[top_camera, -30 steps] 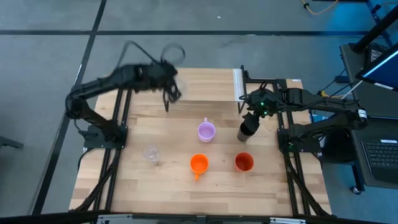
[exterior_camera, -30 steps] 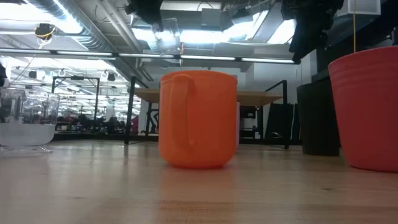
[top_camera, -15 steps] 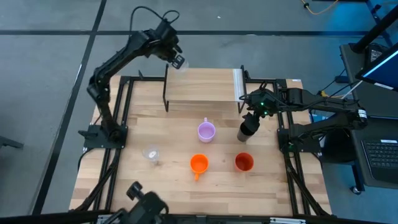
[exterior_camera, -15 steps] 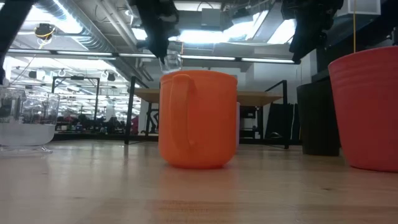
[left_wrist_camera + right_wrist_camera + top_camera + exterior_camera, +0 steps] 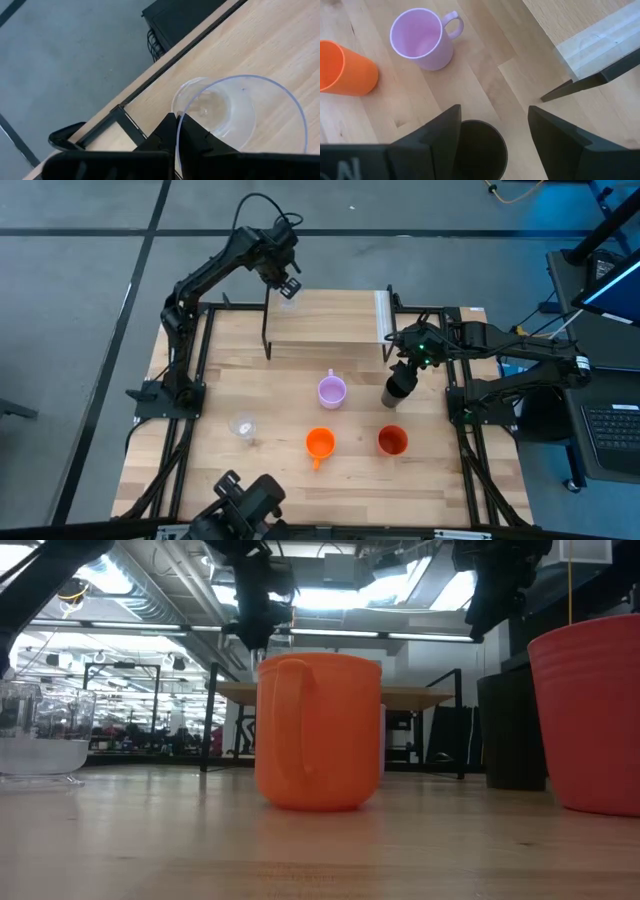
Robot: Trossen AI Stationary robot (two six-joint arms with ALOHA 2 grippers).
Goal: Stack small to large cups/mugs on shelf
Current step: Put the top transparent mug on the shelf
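The clear glass's base sits level on the shelf's board point(image 5: 312, 312) point(image 5: 265, 50), inside its edge, so it is time for my left gripper to open now.
My left gripper point(image 5: 288, 283) is out over the far left part of the shelf point(image 5: 325, 330) and is shut on a clear glass point(image 5: 235, 107). My right gripper point(image 5: 404, 372) hangs open above the black cup point(image 5: 480, 150), one finger to each side of it and touching nothing. The black cup stands on the table by the shelf's white strip point(image 5: 383, 315). On the table stand the lilac mug point(image 5: 332, 391), the orange handled mug point(image 5: 319, 443), the orange-red cup point(image 5: 392, 441) and a second clear glass point(image 5: 242, 427). My left gripper pinches the clear glass by its rim point(image 5: 178, 116), one finger inside the glass and one outside, coming from above. The glass hangs upright below the fingers over the shelf's board. Whether its base touches the board cannot be told.
Black metal frames run along the table's left and right edges point(image 5: 190, 380). The shelf's black wire leg point(image 5: 267, 330) stands just left of the held glass. The shelf's board is bare wood between the glass and the white strip.
My left arm has swung from above the table's left part toward the far edge, carrying the clear glass, and has then come down over the shelf's far left part. The right arm has kept still.
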